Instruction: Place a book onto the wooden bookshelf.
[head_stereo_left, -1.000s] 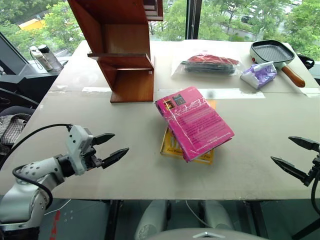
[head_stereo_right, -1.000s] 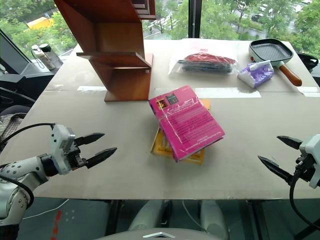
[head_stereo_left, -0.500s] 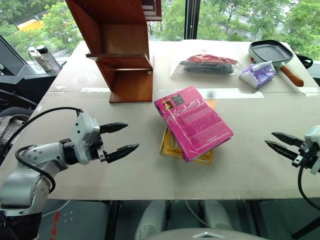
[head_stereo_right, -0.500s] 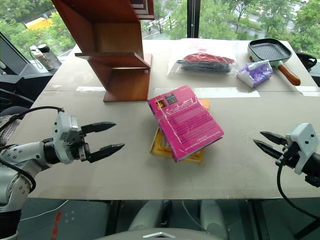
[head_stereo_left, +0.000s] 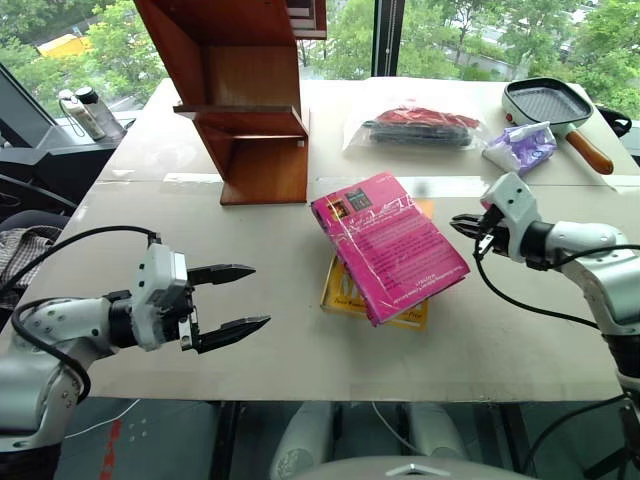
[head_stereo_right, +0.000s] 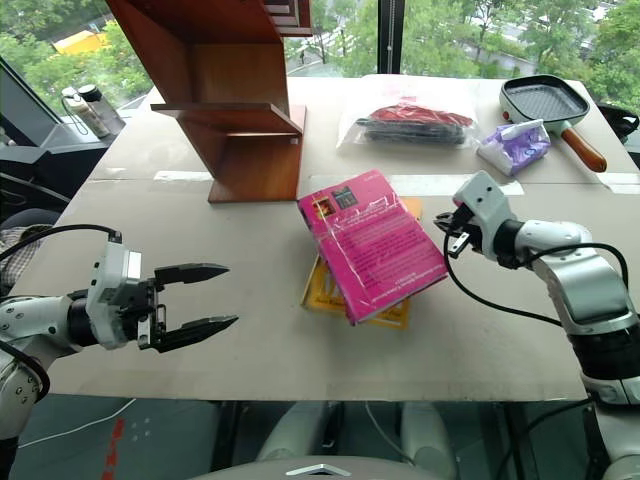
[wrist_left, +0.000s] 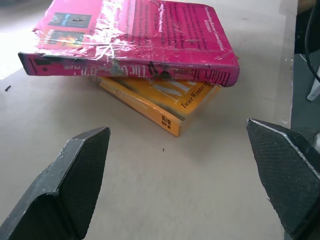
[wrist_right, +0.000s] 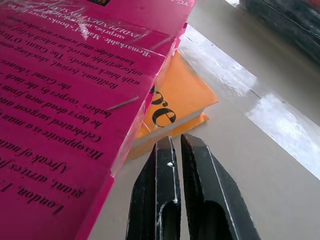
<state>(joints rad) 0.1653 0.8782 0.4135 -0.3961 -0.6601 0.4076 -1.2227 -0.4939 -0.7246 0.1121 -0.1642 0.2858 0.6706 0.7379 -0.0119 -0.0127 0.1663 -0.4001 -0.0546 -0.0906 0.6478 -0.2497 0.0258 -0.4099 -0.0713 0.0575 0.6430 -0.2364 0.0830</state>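
Observation:
I will next use my left gripper to grab the pink book by its narrow spine (head_stereo_left: 344, 267), because the pink book's broad cover is wider than my open fingers.
The pink book (head_stereo_left: 390, 245) in glossy wrap lies tilted on top of a yellow-orange book (head_stereo_left: 348, 292) at the middle of the table. The wooden bookshelf (head_stereo_left: 250, 100) stands at the back left. My left gripper (head_stereo_left: 258, 295) hovers open near the table's front left, pointing toward the books, with nothing between its fingers (wrist_left: 82, 165). My right gripper (head_stereo_left: 458, 224) is shut and empty, its tips just beside the pink book's right edge; in the right wrist view the shut fingertips (wrist_right: 175, 142) sit next to the pink cover (wrist_right: 75, 90) and the orange book's corner (wrist_right: 180, 100).
At the back of the table lie a clear bag of dark and red items (head_stereo_left: 418, 128), a purple packet (head_stereo_left: 520, 148) and a grill pan (head_stereo_left: 548, 105) with a wooden handle. Bottles (head_stereo_left: 85, 115) stand off the table's far left.
My right gripper swung in from the table's front right edge to the pink book's right side and shut. The left gripper drew slightly up and inward, still open.

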